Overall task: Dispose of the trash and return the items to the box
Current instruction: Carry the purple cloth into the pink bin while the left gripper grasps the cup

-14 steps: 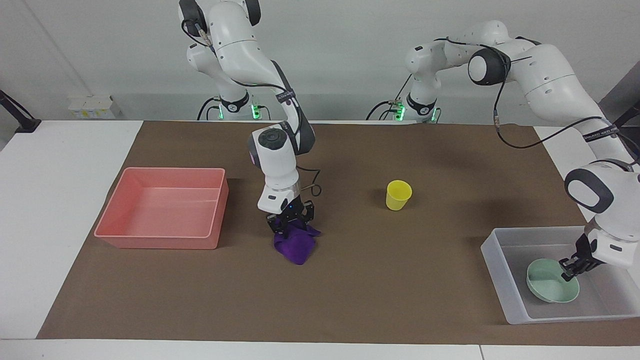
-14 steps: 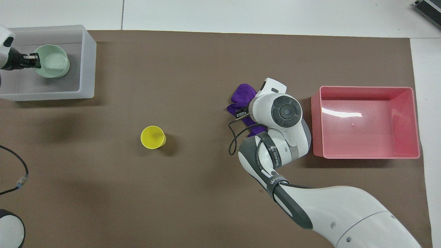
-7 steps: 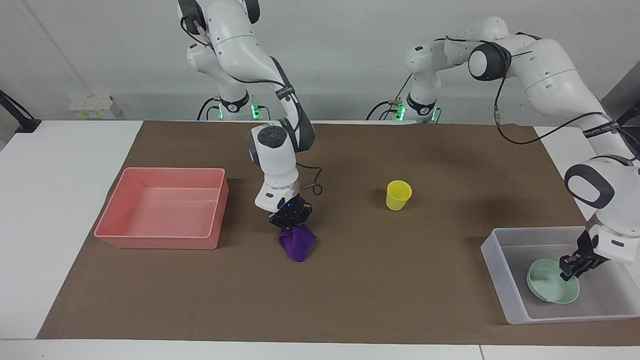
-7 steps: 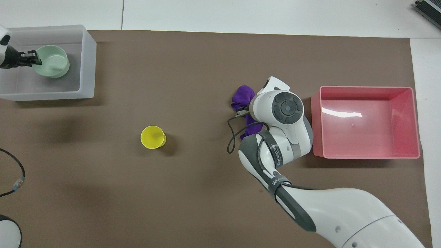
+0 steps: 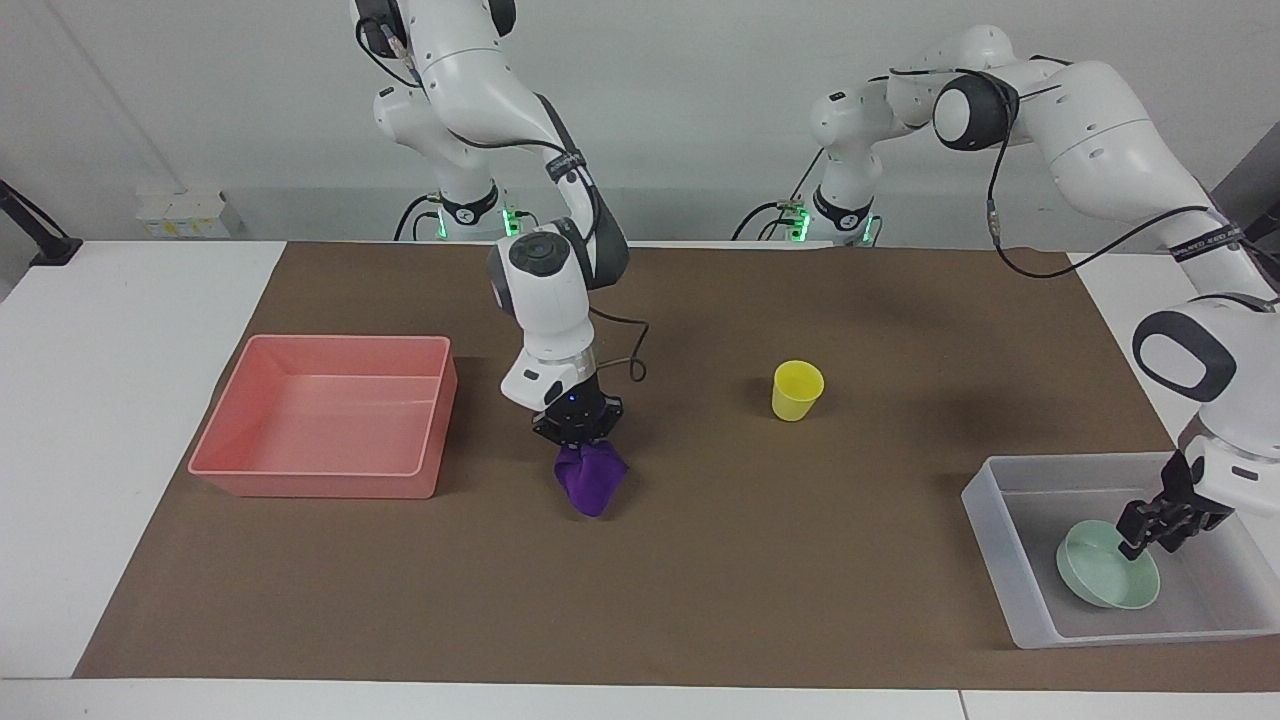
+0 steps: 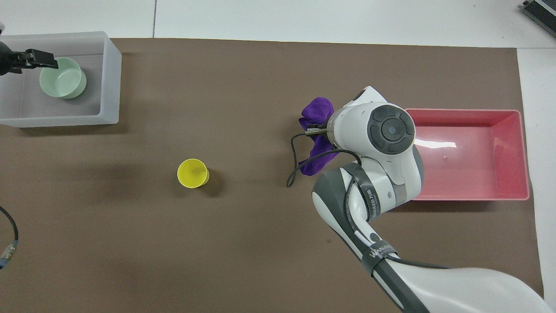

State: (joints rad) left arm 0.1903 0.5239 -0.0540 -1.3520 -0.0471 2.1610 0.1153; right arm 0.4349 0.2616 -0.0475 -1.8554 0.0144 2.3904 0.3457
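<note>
My left gripper grabs the yellow cup by the thin side at its rim next, since the cup's opening faces up and its round sides slope.
My right gripper [image 5: 577, 437] is shut on the purple cloth [image 5: 590, 482], which hangs bunched from it just over the brown mat, beside the pink tray. The cloth also shows in the overhead view [image 6: 317, 114], partly under the right wrist. The mint-green bowl [image 5: 1105, 580] lies in the translucent box [image 5: 1000, 565] at the left arm's end of the table. My left gripper [image 5: 1150, 528] is open and empty just above the bowl's rim. The yellow cup [image 5: 797, 390] stands upright on the mat between the cloth and the box.
The pink tray [image 5: 320, 482] stands empty at the right arm's end of the table. A brown mat [image 5: 760, 590] covers the table's middle. The right arm's black cable loops beside the cloth.
My right gripper closed on the cloth and lifted it, bunching it, shifting slightly toward the pink tray. My left gripper let go of the bowl's rim and rose; the bowl settled in the box.
</note>
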